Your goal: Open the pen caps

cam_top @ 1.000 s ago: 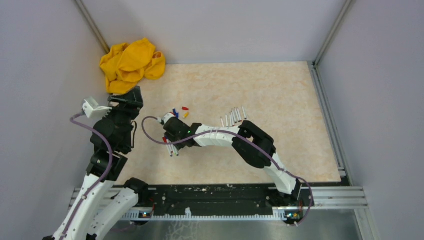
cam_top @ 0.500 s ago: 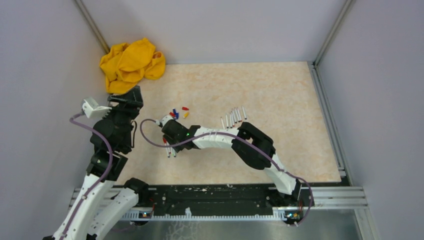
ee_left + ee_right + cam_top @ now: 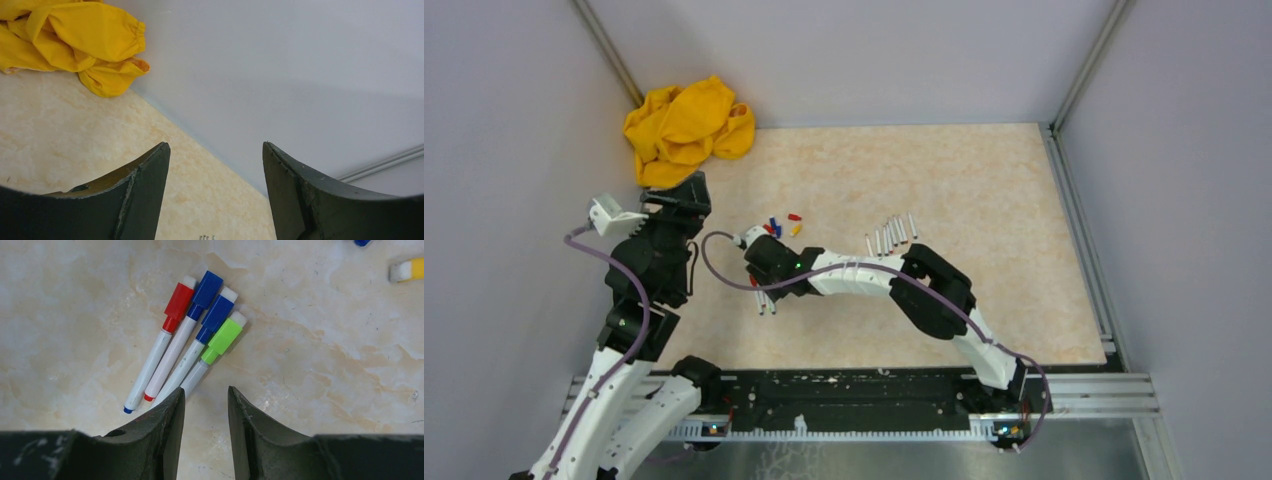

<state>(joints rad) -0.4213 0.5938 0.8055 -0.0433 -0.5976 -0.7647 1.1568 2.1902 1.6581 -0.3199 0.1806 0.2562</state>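
Note:
My right gripper grabs the green-capped marker by its white body (image 3: 771, 304) (image 3: 194, 379) next, since the green cap stays free for my left gripper to open.
Several capped markers lie side by side on the table in the right wrist view: one with a red cap (image 3: 178, 301), two with blue caps (image 3: 206, 288) (image 3: 216, 314), one with a green cap (image 3: 225, 336). My right gripper (image 3: 205, 390) hangs just above their barrel ends, open a little and empty; it also shows in the top view (image 3: 769, 285). Loose caps (image 3: 782, 222) lie beyond it, a yellow one (image 3: 407, 270) among them. My left gripper (image 3: 215, 145) is open and empty, held high at the left (image 3: 686, 195).
A row of uncapped white-grey barrels (image 3: 891, 233) lies right of the loose caps. A crumpled yellow cloth (image 3: 686, 127) sits in the back left corner, also in the left wrist view (image 3: 75, 40). Grey walls enclose the table.
My right gripper has shifted slightly to the left over the capped markers. The left arm has not moved.

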